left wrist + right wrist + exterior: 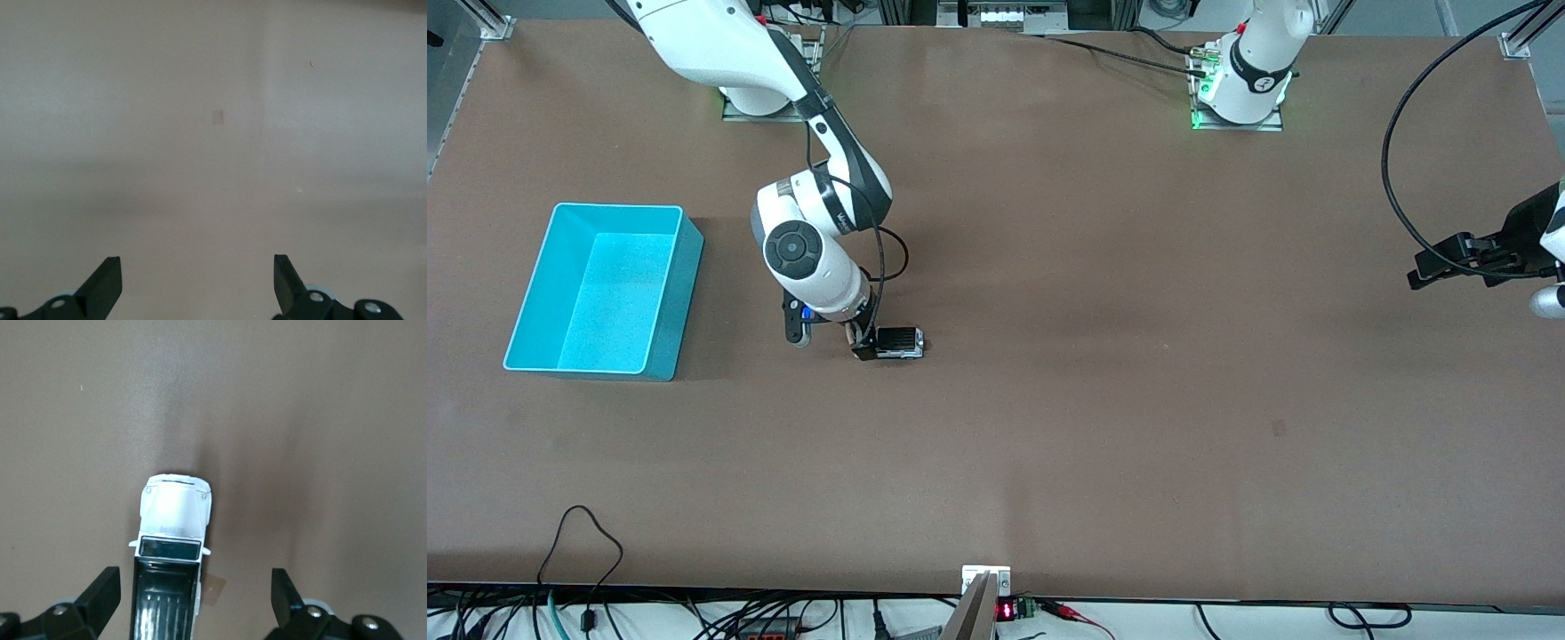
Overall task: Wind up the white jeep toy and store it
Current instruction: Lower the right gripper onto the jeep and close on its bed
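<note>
The jeep's black roof is still below the gap between my fingers, so they would miss if they closed now. My right gripper should go lower first, then close.
The white jeep toy (900,342) stands on the brown table, between the teal bin and the table's middle. In the right wrist view its white bonnet and black roof (172,540) show from above. My right gripper (865,347) is low over the jeep's black rear end and open; the rear lies below the gap between the fingers (103,595), closer to one of them, touching neither. The gripper's midpoint (195,600) is over the black rear end, near one of its side edges. My left gripper (1424,268) waits open and empty at the left arm's end of the table, with only bare table between its fingertips (198,280).
The teal bin (679,293) stands open and empty toward the right arm's end of the table, beside the right arm's wrist. A small dark mark (1278,428) is on the table surface. Cables (587,542) lie along the edge nearest the front camera.
</note>
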`<move>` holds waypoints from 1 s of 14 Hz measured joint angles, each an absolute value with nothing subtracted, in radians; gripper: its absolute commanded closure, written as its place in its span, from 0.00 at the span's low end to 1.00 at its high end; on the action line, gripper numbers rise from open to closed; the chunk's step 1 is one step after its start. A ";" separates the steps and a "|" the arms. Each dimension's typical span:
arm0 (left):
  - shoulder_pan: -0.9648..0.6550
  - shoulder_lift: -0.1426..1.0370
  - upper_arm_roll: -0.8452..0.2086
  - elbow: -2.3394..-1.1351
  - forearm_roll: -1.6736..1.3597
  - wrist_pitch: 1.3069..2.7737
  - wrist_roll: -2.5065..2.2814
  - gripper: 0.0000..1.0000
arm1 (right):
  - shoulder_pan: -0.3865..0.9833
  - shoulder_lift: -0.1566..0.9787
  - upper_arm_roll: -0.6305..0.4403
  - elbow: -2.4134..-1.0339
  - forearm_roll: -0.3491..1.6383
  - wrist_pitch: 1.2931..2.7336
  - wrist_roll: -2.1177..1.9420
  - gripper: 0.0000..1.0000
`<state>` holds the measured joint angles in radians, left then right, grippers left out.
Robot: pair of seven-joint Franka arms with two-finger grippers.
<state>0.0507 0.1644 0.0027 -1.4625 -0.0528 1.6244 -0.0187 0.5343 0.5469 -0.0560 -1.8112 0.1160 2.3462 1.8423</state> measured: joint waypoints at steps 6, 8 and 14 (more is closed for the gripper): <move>0.051 0.166 0.005 -1.466 -0.053 1.624 -0.019 0.00 | 0.547 0.593 -0.056 -1.770 0.116 2.365 1.888 0.00; 0.051 0.166 0.006 -1.466 -0.053 1.628 -0.019 0.00 | 0.548 0.599 -0.056 -1.769 0.116 2.371 1.889 0.00; 0.052 0.168 0.010 -1.466 -0.053 1.641 -0.019 0.00 | 0.568 0.633 -0.056 -1.767 0.116 2.419 1.891 0.00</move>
<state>0.0518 0.1682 0.0099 -1.4658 -0.0528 1.6408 -0.0187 0.5679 0.6326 -0.0557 -1.7673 0.1160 2.4185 1.8907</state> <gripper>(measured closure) 0.000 0.000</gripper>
